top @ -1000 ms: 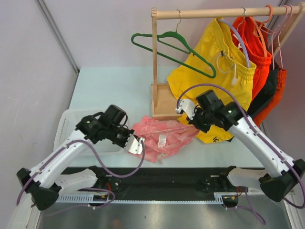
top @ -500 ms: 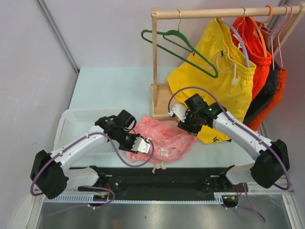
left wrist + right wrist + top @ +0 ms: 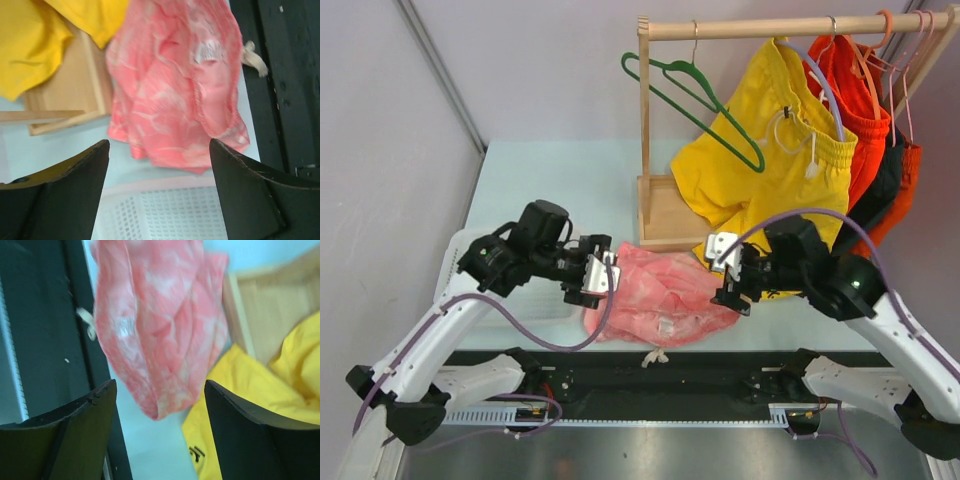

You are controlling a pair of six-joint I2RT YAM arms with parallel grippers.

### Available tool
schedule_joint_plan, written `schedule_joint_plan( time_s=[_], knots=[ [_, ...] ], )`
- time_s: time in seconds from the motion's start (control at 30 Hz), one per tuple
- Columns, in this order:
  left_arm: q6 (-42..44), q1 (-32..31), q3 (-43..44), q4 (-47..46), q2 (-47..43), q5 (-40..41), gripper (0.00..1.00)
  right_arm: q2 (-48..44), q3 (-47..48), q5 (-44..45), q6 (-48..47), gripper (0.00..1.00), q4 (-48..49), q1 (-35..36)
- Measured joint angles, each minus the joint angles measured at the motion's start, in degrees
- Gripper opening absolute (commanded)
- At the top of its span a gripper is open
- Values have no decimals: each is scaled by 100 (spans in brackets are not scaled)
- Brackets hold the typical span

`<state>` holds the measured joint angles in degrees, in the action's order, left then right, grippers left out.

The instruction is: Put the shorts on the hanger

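The robot's right gripper will next grab the green hanger (image 3: 695, 95) by its arm nearest the yellow shorts, so that the opposite end stays free to go into the pink shorts.
The pink mottled shorts (image 3: 660, 295) lie crumpled on the pale table near its front edge, held by neither gripper; a white drawstring end (image 3: 252, 52) hangs over the edge. My left gripper (image 3: 600, 272) hovers just left of them, open and empty; in the left wrist view the shorts (image 3: 175, 85) lie beyond its spread fingertips (image 3: 159, 143). My right gripper (image 3: 728, 272) is just right of them, also open and empty, and the shorts (image 3: 155, 315) show ahead of it (image 3: 160, 383). The green hanger (image 3: 695, 95) hangs bare by its hook from the wooden rail (image 3: 760, 27).
Wooden rack with post (image 3: 644, 110) and base tray (image 3: 660, 215) stands behind the shorts. Yellow shorts (image 3: 770, 160) and orange-red shorts (image 3: 865, 120) hang on the rail, the yellow hem reaching the table beside my right gripper. A white mesh basket (image 3: 455, 265) sits at the left. Black rail (image 3: 660, 375) runs along the front.
Both grippers have gone from shut on the shorts to open and let them go. The shorts now lie loose on the table, and both arms have drawn apart from them.
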<state>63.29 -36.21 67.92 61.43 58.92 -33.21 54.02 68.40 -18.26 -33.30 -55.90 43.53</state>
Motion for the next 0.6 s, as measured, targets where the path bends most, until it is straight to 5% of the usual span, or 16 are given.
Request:
schedule_joint_plan(
  time_s=[0.27, 0.6],
  knots=[
    [-1499, 15, 1346, -577, 520, -214, 91, 413, 1915, -501, 603, 78, 179, -393],
    [-2756, 50, 1908, -1517, 826, -203, 95, 2494, 4640, 754, 1895, 79, 1176, -1547]
  ],
)
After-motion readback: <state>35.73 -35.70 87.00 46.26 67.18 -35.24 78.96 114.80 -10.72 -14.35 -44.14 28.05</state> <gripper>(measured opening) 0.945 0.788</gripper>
